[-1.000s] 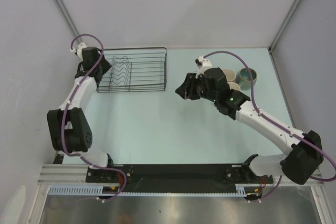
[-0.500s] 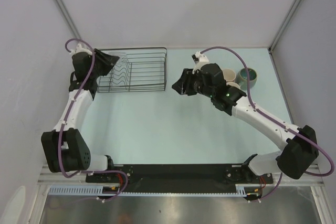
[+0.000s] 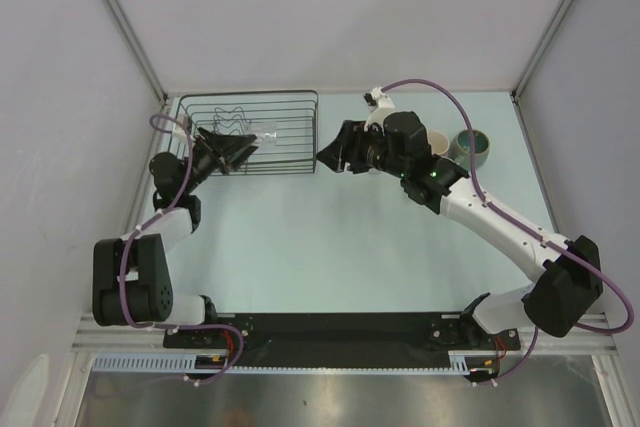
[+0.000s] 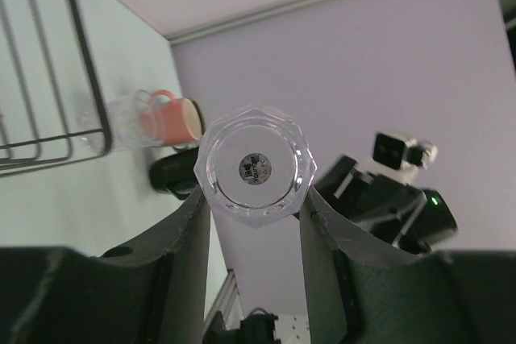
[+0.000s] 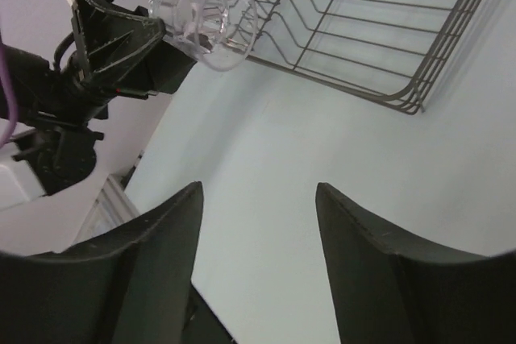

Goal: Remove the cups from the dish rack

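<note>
My right gripper next pinches the tumbler's open rim (image 3: 274, 134) (image 5: 229, 26), opposite the base my left gripper holds, to set the clear glass tumbler upright.
The clear glass tumbler (image 3: 265, 135) hangs on its side over the black wire dish rack (image 3: 312, 117), and my left gripper (image 3: 248, 145) is shut on it. The left wrist view looks at the tumbler's (image 4: 255, 168) base, pinched between both fingers of that gripper (image 4: 255, 196). My right gripper (image 3: 325, 157) hovers open and empty just right of the rack, facing the tumbler (image 5: 205, 22); its own view shows only table between its jaws (image 5: 258, 191). A pink cup (image 3: 437, 143) and a green-teal cup (image 3: 472, 145) stand at the far right. In the left wrist view, a black finger of my right gripper shows below the pink cup (image 4: 171, 118).
The rack (image 5: 379, 30) holds no cups that I can see; its wavy divider wires (image 3: 228, 112) sit at its left end. Grey walls close in the table at the back and on both sides. My right arm's forearm (image 3: 490, 217) crosses the table's right half.
My left arm has swung the tumbler from the rack's left end out over the rack, toward the right. My right gripper has moved left up to the rack and opened wider.
</note>
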Controlling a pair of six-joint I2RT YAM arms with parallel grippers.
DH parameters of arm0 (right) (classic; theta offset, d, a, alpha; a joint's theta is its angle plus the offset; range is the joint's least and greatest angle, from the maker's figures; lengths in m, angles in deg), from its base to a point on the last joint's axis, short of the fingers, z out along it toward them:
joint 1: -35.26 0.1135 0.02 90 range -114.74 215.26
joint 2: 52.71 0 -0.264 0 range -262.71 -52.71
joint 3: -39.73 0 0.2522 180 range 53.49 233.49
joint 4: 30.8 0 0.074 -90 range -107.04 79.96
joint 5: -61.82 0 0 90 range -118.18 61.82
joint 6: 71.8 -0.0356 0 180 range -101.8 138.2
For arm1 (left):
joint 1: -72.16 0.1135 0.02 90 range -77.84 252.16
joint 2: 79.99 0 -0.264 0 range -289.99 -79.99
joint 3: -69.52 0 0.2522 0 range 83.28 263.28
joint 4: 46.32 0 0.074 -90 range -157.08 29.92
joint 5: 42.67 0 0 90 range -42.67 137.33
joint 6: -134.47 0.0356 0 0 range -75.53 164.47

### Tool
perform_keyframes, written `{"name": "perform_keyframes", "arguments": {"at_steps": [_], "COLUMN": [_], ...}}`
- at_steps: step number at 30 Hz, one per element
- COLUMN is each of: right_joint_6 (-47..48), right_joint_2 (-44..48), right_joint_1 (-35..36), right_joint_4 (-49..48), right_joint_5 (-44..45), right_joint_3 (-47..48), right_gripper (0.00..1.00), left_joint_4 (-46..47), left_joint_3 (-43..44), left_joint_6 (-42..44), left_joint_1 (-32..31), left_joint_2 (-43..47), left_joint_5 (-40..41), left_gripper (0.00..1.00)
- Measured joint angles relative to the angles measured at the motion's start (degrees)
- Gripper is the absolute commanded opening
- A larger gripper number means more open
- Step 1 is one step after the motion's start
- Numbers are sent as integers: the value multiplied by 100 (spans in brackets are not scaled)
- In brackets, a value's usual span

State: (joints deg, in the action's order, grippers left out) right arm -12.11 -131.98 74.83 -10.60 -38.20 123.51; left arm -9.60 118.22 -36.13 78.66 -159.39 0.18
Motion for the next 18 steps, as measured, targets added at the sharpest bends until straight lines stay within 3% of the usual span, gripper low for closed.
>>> {"name": "perform_keyframes", "arguments": {"at_steps": [3,6,18], "right_joint_6": [-225,-533,-1593], "right_joint_2": [-24,-26,-374], "right_joint_1": [-85,-151,-103], "right_joint_4": [-177,-612,-2208], "right_joint_5": [-295,-632,-1486], "right_joint_3": [-4,-66,-227], "right_gripper": [71,71,70], "left_joint_4": [1156,1727,2192], "left_joint_3": [-264,-433,-601], "left_joint_6": [-647,-988,-1241], "left_joint_1": [-4,-52,-496], "left_joint_2": [-44,-46,-44], "left_joint_5": [-348,-577,-756], "left_gripper": [0,0,1]}}
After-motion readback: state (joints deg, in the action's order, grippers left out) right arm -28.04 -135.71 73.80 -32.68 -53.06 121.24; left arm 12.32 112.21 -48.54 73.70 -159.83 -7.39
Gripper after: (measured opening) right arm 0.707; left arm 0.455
